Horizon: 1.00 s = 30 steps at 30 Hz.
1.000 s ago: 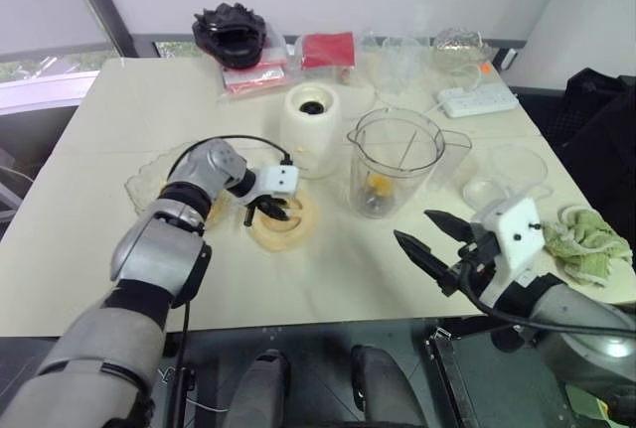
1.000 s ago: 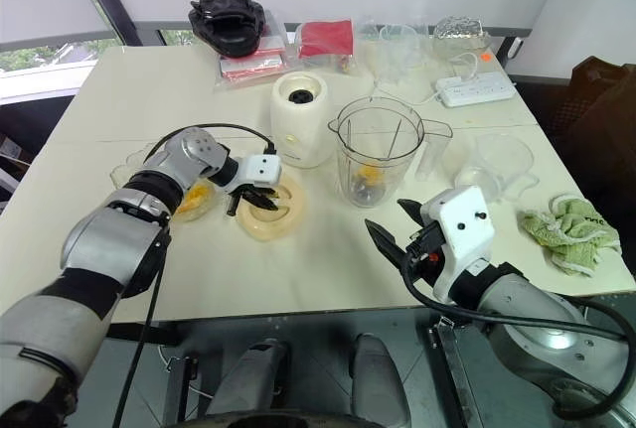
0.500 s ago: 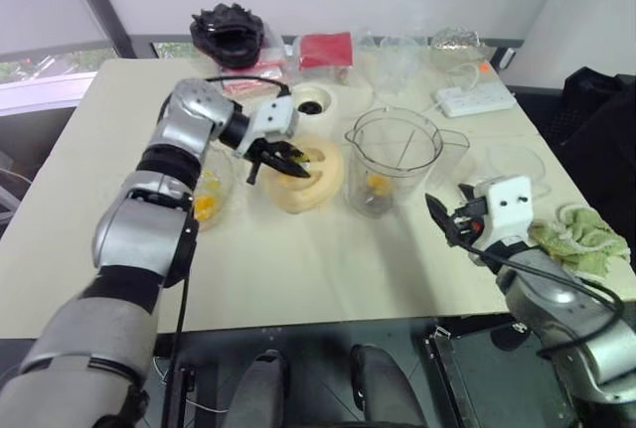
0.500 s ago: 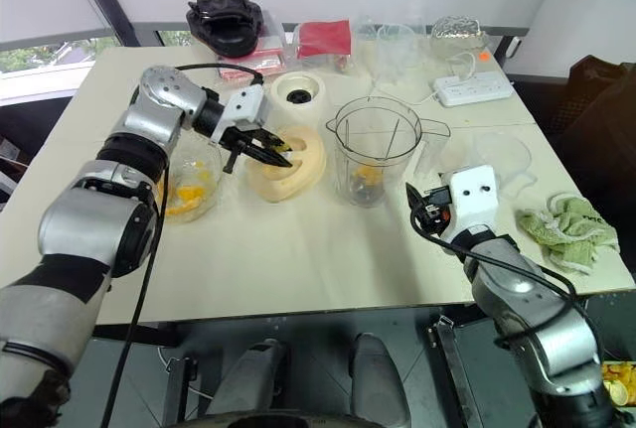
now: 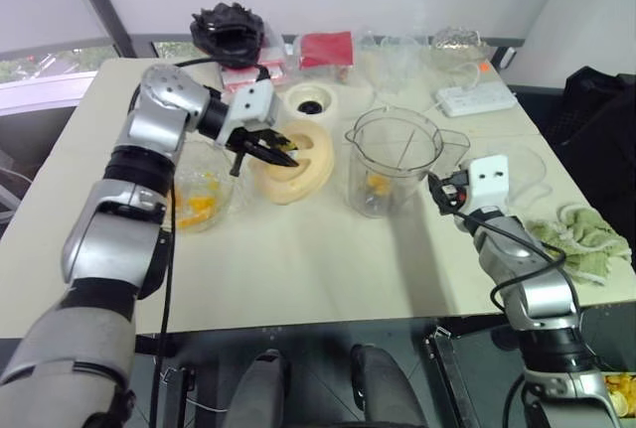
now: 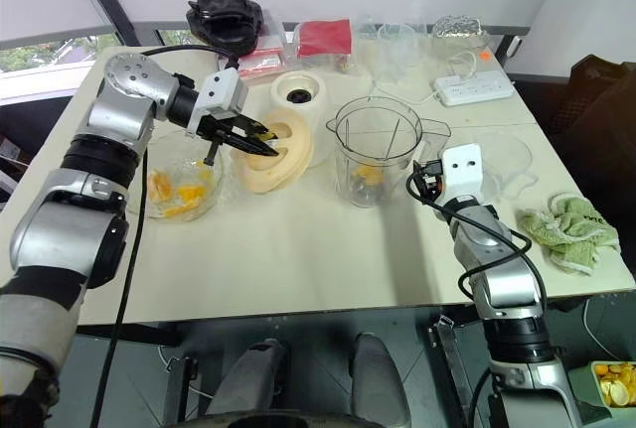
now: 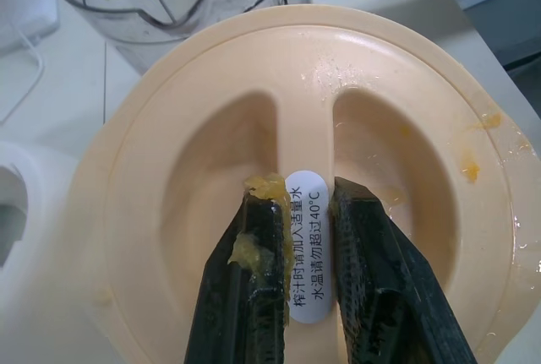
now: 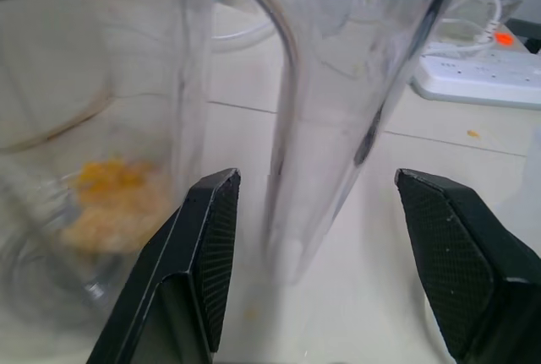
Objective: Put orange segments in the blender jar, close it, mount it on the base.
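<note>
My right gripper is open, but the jar's round body is wider than the space between its fingers, so it should next grab the jar by its narrow clear handle [image 5: 453, 151].
The clear blender jar [image 5: 393, 155] stands mid-table with orange segments [image 5: 378, 186] at its bottom. More orange segments [image 6: 175, 193] lie in a scalloped glass bowl [image 5: 202, 190] to its left. My left gripper [image 7: 304, 199] is shut on the centre ridge of a pale-yellow lid [image 5: 298, 162], held tilted in the air left of the jar. The cream base [image 5: 310, 102] stands behind the lid, partly hidden. My right gripper [image 8: 314, 182] is open, its fingers on either side of the jar's handle [image 8: 321, 119] without touching it.
A white power strip [image 5: 477, 100] lies at the back right. A green cloth [image 5: 586, 234] lies by the right edge, with a clear bowl [image 5: 517, 165] near it. Clear cups [image 5: 393, 56], a red packet [image 5: 328, 49] and a black object [image 5: 231, 31] line the back.
My left gripper has lifted the lid off the table and tilted it up. My right arm has reached forward until its open fingers flank the jar's handle.
</note>
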Tool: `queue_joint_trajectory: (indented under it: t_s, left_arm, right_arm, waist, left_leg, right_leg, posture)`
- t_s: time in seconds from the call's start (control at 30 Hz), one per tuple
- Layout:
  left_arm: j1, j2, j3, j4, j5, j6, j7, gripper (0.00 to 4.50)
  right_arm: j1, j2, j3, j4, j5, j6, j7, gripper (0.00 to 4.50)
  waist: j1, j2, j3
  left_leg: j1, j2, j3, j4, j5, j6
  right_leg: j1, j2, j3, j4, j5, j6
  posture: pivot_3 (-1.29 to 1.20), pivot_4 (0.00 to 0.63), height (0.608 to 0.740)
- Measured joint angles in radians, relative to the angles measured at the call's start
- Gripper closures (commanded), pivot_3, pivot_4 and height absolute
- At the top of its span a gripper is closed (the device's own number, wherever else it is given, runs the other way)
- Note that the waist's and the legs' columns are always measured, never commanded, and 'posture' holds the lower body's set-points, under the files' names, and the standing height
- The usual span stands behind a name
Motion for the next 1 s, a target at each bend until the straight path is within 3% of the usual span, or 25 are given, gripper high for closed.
queue_joint_trajectory:
  t_s: [0.2,0.3,0.37,0.63,1.0]
  left_arm:
    - [0.010,0.019,0.000,-0.059,-0.018,0.044,0.000,4.26]
    - [0.010,0.036,0.000,-0.067,-0.024,0.059,0.000,4.28]
    - [0.009,0.050,0.000,-0.067,-0.035,0.067,0.000,4.28]
    - [-0.208,0.065,-0.020,0.082,-0.045,0.051,0.000,4.28]
    - [-0.408,-0.087,-0.060,0.361,-0.007,-0.034,0.000,4.28]
  right_arm:
    - [-0.074,0.027,-0.014,0.118,-0.026,-0.049,0.032,1.47]
    - [-0.108,0.049,-0.025,0.177,-0.035,-0.081,0.040,2.34]
    - [-0.120,0.068,-0.030,0.204,-0.039,-0.103,0.046,3.30]
    - [-0.143,0.120,-0.036,0.189,-0.045,-0.107,0.060,3.30]
    - [-0.067,0.287,0.066,-0.096,-0.044,0.088,0.040,3.30]
  waist:
    - [-0.004,0.000,0.000]
    - [-0.013,0.000,0.000]
    - [-0.018,0.000,0.000]
    - [-0.026,0.000,0.000]
    - [-0.048,0.001,0.001]
  left_leg:
    - [0.000,0.000,0.000,0.000,0.000,0.000]
    - [0.000,0.000,0.000,-0.001,0.000,0.000]
    - [0.000,0.000,0.000,-0.001,0.000,0.000]
    - [0.000,0.000,-0.002,-0.001,0.000,0.000]
    - [-0.002,-0.001,-0.001,-0.001,0.000,0.000]
  right_leg:
    - [0.000,0.000,0.000,0.000,0.000,0.000]
    - [-0.001,0.000,0.000,0.001,0.000,0.000]
    - [-0.001,0.000,0.000,0.002,0.000,0.000]
    - [-0.001,0.000,-0.001,0.003,0.000,0.000]
    - [-0.007,0.000,0.000,0.010,-0.001,0.000]
  posture:
    - [0.00,0.150,0.740]
    - [0.00,0.150,0.740]
    - [0.00,0.150,0.740]
    - [0.00,0.150,0.740]
    - [0.00,0.150,0.740]
